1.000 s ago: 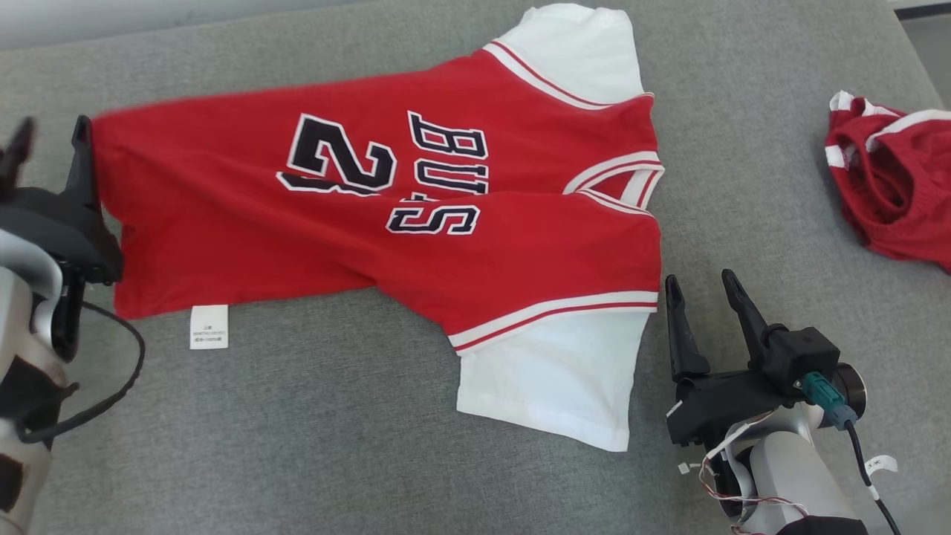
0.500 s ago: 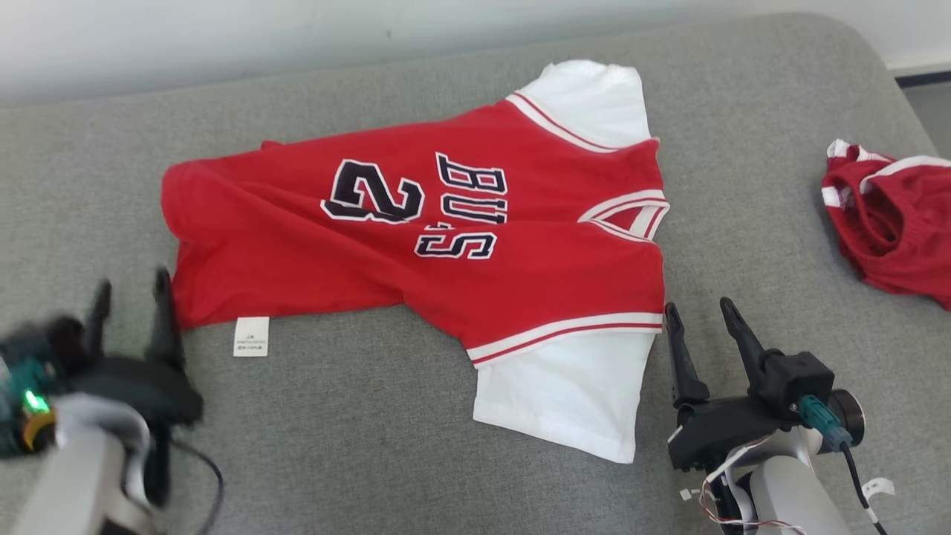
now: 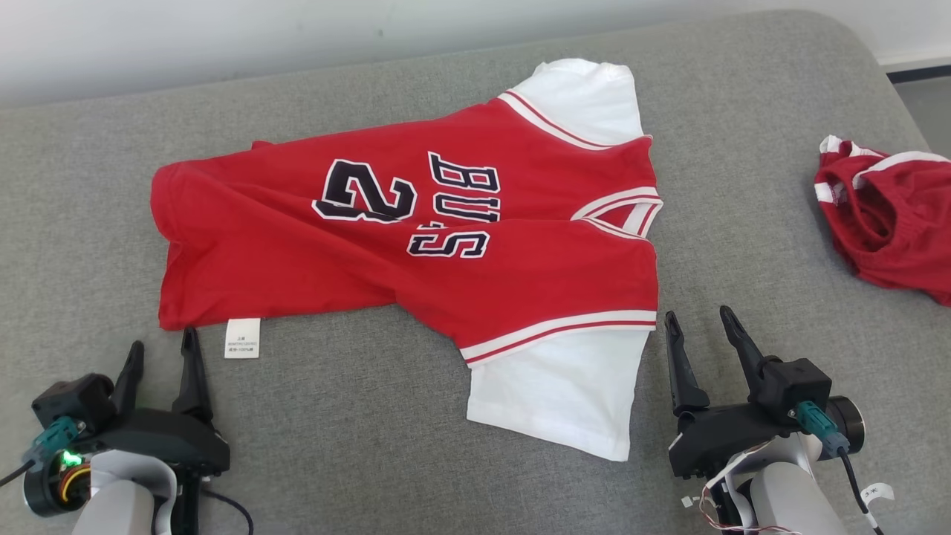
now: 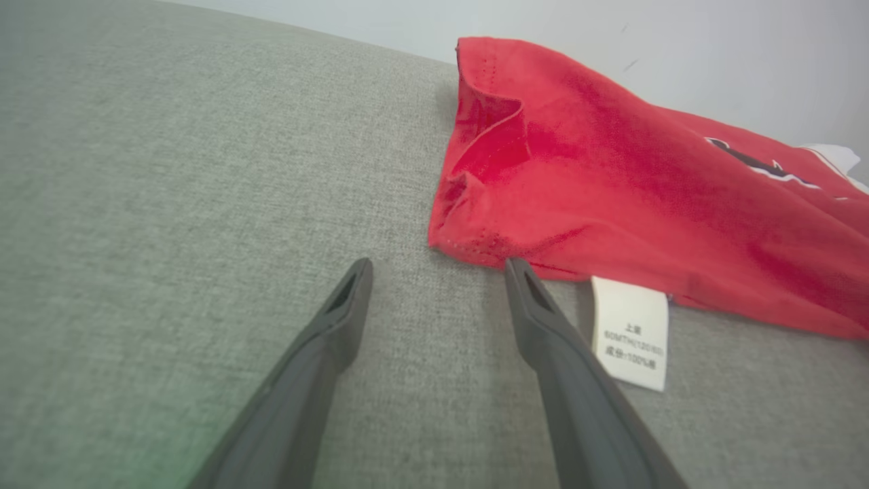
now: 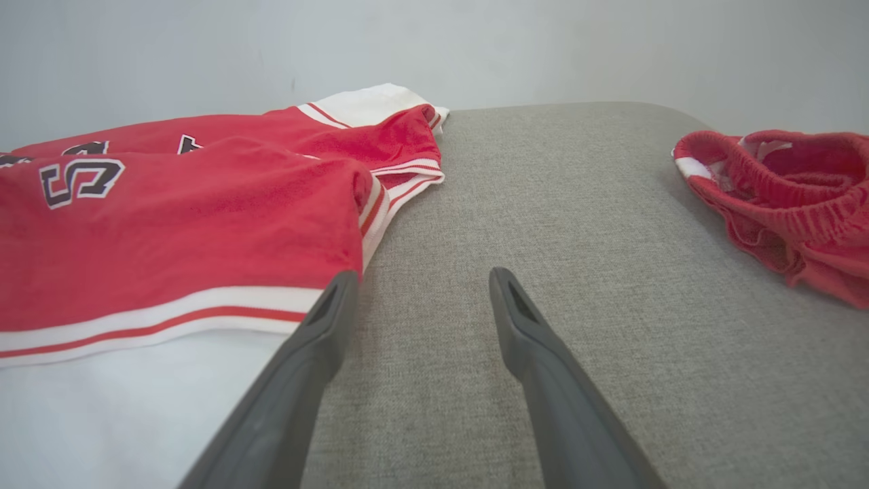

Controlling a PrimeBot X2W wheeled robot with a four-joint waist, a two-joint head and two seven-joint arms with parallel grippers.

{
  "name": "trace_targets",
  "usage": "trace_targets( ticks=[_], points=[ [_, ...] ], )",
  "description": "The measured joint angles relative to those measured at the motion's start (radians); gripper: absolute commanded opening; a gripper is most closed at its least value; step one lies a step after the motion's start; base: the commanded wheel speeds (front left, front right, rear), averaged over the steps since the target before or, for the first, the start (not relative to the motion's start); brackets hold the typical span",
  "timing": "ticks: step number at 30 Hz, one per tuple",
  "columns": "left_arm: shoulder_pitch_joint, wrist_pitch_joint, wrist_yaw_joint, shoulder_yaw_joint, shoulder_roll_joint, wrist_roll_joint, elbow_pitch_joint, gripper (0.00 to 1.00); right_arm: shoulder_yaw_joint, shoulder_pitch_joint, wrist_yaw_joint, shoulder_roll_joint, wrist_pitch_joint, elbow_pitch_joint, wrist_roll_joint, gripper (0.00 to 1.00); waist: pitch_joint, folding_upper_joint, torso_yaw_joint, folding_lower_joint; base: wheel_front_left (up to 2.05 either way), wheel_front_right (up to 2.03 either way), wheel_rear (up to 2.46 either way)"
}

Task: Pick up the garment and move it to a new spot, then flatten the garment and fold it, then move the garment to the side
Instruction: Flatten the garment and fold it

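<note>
My left gripper should next grab the jersey's hem corner beside the care tag, so its creased body [image 3: 294,250] stays free to spread flat.
The garment [image 3: 416,223] is a red jersey with white sleeves, black lettering and a "2", spread sideways on the grey cushion [image 3: 356,446], hem to the left, collar to the right. A white care tag [image 3: 243,338] sticks out at its near hem corner. My left gripper [image 3: 162,354] stands open just below that corner, holding nothing; in the left wrist view the hem [image 4: 489,170] is rumpled and lies beyond my left gripper [image 4: 438,268]. My right gripper [image 3: 698,318] stands open beside the near white sleeve [image 3: 557,394]; the garment [image 5: 170,224] lies left of my right gripper [image 5: 421,280].
A crumpled pair of red shorts [image 3: 888,219] with white trim lies at the far right of the cushion, also red shorts [image 5: 787,190] in the right wrist view. A pale wall [image 3: 223,30] runs behind the cushion. The cushion's rounded corner is at upper right.
My left gripper has let go of the jersey's hem and drawn back toward me, standing open below the hem corner. The head camera tilted, shifting the whole picture. The right arm stayed put.
</note>
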Motion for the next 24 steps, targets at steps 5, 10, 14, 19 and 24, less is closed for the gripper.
trace_targets(
  ticks=[5, 10, 14, 19, 24],
  points=[
    [-0.021, 0.0, -0.01, 0.03, -0.013, 0.034, -0.009, 1.0, 0.001, -0.005, 0.0, 0.0, 0.0, 0.007, 0.0, 1.0, 0.012, 0.0, -0.008, 0.0001, 0.0, 0.0, 0.0],
    [-0.034, 0.0, -0.019, 0.041, -0.028, 0.075, -0.009, 1.0, 0.006, -0.018, 0.0, 0.0, 0.0, 0.014, 0.002, 1.0, 0.025, 0.0, -0.015, 0.0001, 0.0, 0.0, 0.0],
    [-0.052, 0.0, -0.02, 0.059, -0.03, 0.093, 0.007, 0.88, 0.01, -0.021, 0.0, 0.0, 0.0, 0.018, 0.003, 1.0, 0.034, 0.0001, -0.021, 0.0001, 0.0, 0.0, 0.0],
    [-0.059, 0.0, -0.021, 0.076, -0.04, 0.118, 0.016, 0.0, 0.007, -0.026, 0.0, 0.001, 0.0, 0.022, 0.004, 1.0, 0.035, 0.0001, -0.024, 0.0002, 0.0, 0.0, 0.0],
    [-0.029, 0.0, -0.025, 0.091, -0.063, 0.139, -0.014, 0.0, -0.009, -0.02, 0.0, 0.0, 0.0, 0.033, 0.004, 1.0, 0.01, 0.0, -0.015, 0.0002, 0.0, 0.0, 0.0]
  ],
)
